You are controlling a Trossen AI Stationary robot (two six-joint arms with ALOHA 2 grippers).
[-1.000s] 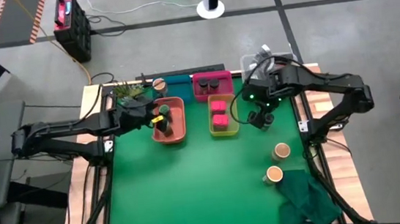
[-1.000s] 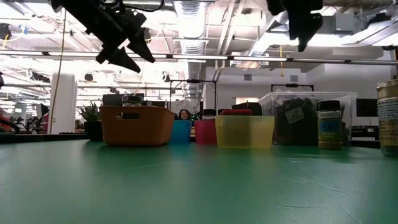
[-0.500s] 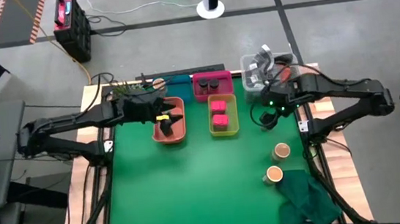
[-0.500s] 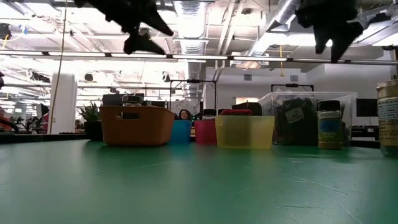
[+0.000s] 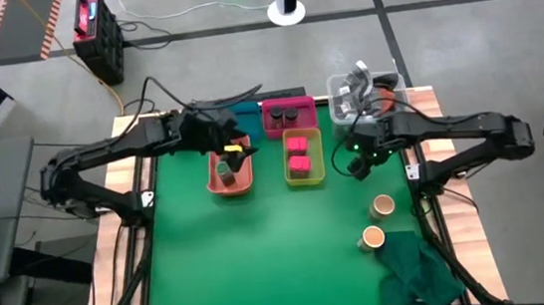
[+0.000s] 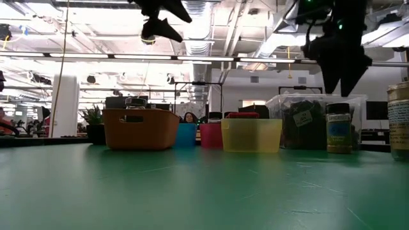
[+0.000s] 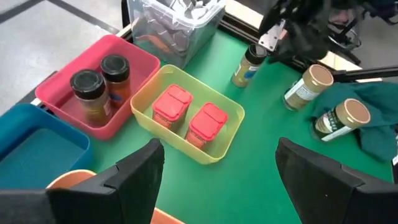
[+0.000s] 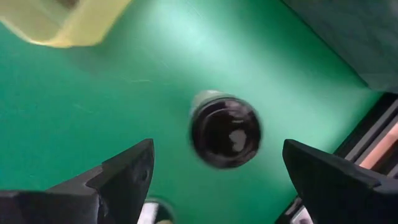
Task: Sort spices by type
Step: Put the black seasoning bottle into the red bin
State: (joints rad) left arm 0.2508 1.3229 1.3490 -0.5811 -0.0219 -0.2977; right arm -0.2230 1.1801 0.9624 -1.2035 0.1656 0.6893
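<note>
My right gripper needs to go lower before it closes on the cap. My fingers are above the jar's dark cap (image 8: pixel 226 132), so they would miss the cap if I closed now.
My right gripper (image 8: pixel 216 155) is open and hovers above a dark-topped spice jar (image 8: pixel 225 132) that stands upright on the green mat. One finger is on either side of it, and neither touches. The low view shows this gripper (image 6: pixel 339 70) just over the jar's cap (image 6: pixel 337 107). My left gripper (image 7: pixel 217 180) is open, high above the orange tray (image 5: pixel 230 173). Two dark-topped jars (image 7: pixel 99 84) stand in the pink tray. Two red boxes (image 7: pixel 189 115) sit in the yellow tray. Two tan-topped jars (image 5: pixel 383 205) (image 5: pixel 372 237) are on the mat near the right edge.
A blue tray (image 5: pixel 238 109) and a clear box of clutter (image 5: pixel 361 92) line the far edge. A green cloth (image 5: pixel 419 273) lies bunched at the near right corner, touching one tan-topped jar. The orange tray holds a small container (image 5: pixel 223 165). Bare mat fills the middle and near left.
My right gripper has drifted toward the table's right edge, then come down over the dark-topped jar. My left gripper has risen from the orange tray and moved toward the right.
</note>
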